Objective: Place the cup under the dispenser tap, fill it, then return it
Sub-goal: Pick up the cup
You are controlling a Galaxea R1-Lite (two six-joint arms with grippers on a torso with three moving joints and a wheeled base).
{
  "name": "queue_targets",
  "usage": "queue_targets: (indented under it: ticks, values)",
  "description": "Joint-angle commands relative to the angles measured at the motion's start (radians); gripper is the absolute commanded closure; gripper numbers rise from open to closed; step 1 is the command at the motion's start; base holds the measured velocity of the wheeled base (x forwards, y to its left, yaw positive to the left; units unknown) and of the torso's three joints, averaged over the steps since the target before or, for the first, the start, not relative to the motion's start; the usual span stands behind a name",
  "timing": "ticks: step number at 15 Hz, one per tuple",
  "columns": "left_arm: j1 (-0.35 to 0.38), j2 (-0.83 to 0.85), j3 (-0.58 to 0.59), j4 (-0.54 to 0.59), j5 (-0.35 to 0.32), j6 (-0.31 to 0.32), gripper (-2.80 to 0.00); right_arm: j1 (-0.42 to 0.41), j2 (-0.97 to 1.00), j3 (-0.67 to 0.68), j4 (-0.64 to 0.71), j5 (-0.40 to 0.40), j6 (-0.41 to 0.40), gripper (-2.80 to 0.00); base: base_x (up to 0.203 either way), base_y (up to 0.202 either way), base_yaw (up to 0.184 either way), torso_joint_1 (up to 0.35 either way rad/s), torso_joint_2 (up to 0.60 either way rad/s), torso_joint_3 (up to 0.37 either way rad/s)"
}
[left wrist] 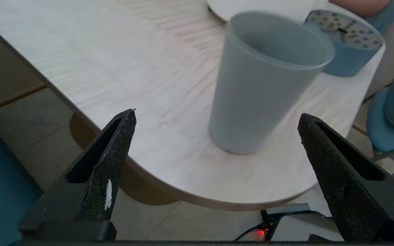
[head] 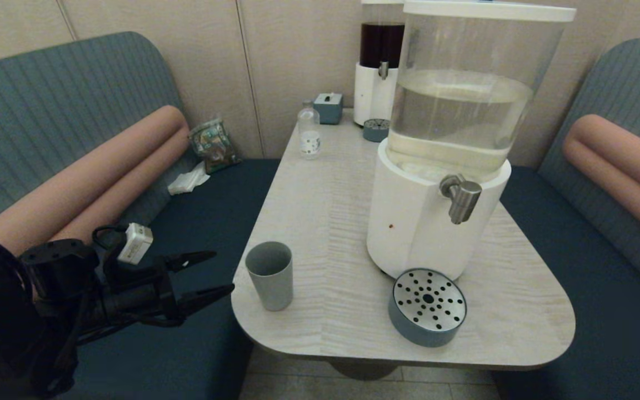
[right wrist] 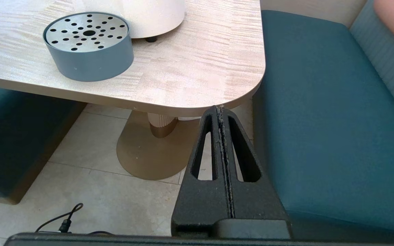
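Note:
My left gripper will grab the cup next, by its side (head: 275, 288), so that the cup's opening stays free to fill at the dispenser tap (head: 460, 196).
The grey-green cup (head: 269, 275) stands upright and empty near the table's front left edge; it also shows in the left wrist view (left wrist: 262, 82). My left gripper (head: 223, 271) hovers just left of it, off the table edge, open, its fingers (left wrist: 115, 143) wide apart with nothing between them. The brushed-steel dispenser tap (head: 460, 196) juts from the white base of the clear-tank dispenser (head: 453, 111), to the right of the cup. My right gripper (right wrist: 220, 111) is shut and empty, parked low off the table's front right corner, outside the head view.
A round blue-grey tray with perforated metal top (head: 428, 306) sits in front of the dispenser, below the tap. A dark-liquid dispenser (head: 378, 66), a small clear bottle (head: 309, 130) and a small box (head: 328, 107) stand at the back. Booth seats flank the table (head: 325, 183).

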Motion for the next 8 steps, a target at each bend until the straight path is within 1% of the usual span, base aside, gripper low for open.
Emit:
queue_targets:
  ticks: [1, 2, 5, 8]
  values:
    - [-0.017, 0.061, -0.022, -0.008, -0.01, 0.001, -2.8, 0.0, 0.0, 0.0, 0.0, 0.0, -0.001, 0.0, 0.0, 0.0, 0.0, 0.0, 0.0, 0.0]
    - [-0.025, 0.068, -0.026, -0.008, -0.012, 0.001, -2.8, 0.001, 0.0, 0.0, 0.0, 0.0, -0.001, 0.0, 0.0, 0.0, 0.0, 0.0, 0.0, 0.0]
    - [-0.093, 0.087, -0.043, -0.008, -0.012, -0.002, -2.8, 0.001, 0.0, 0.0, 0.0, 0.0, -0.001, 0.0, 0.0, 0.0, 0.0, 0.0, 0.0, 0.0]
    - [-0.138, 0.109, -0.093, -0.008, -0.002, -0.012, -2.8, 0.002, 0.0, 0.0, 0.0, 0.0, -0.001, 0.0, 0.0, 0.0, 0.0, 0.0, 0.0, 0.0]
